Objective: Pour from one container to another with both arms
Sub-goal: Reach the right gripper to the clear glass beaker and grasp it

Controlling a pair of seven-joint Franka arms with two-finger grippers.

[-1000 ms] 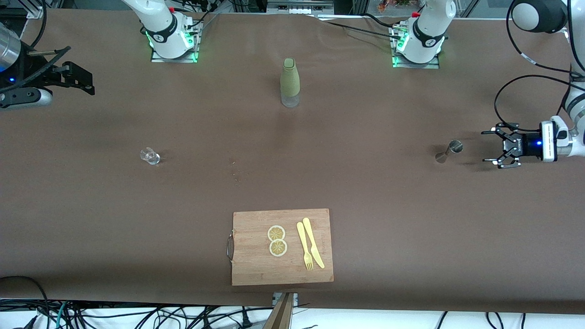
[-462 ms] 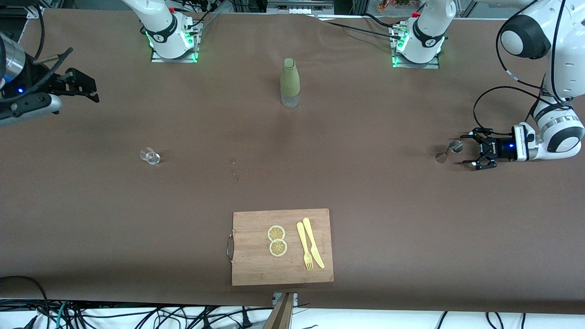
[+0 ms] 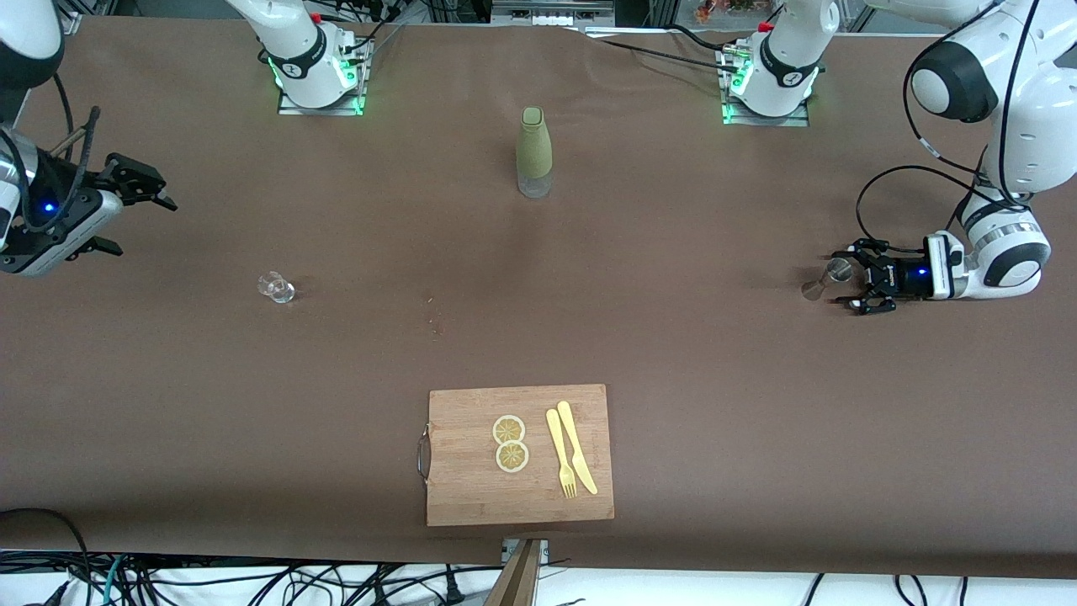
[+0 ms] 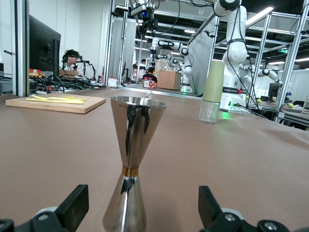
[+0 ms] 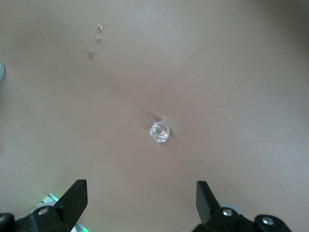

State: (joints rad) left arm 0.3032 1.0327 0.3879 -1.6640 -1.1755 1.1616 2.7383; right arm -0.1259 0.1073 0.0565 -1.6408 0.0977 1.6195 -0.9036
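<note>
My left gripper moves forward toward the steel jigger, before closing on the jigger, since in the front view the jigger stands beyond my left fingers.
A steel hourglass jigger [image 3: 828,278] stands upright on the brown table toward the left arm's end. My left gripper [image 3: 848,279] lies low and level beside it, open. In the left wrist view the jigger [image 4: 130,159] rises between the two spread fingertips of the left gripper [image 4: 142,202], and neither tip touches it. A small clear glass [image 3: 275,289] stands toward the right arm's end. My right gripper [image 3: 143,224] hangs open in the air over the table's end beside that glass. The right wrist view looks down past the right gripper [image 5: 140,198] at the glass [image 5: 160,131].
A green bottle with a clear base [image 3: 533,151] stands midway between the arm bases, also in the left wrist view [image 4: 212,89]. A wooden cutting board [image 3: 471,480] near the front edge carries two lemon slices [image 3: 510,443], a yellow fork and a knife [image 3: 575,457].
The left gripper has slid along the table to the jigger, and its open fingers now flank it. The right gripper has come down and tilted toward the glass.
</note>
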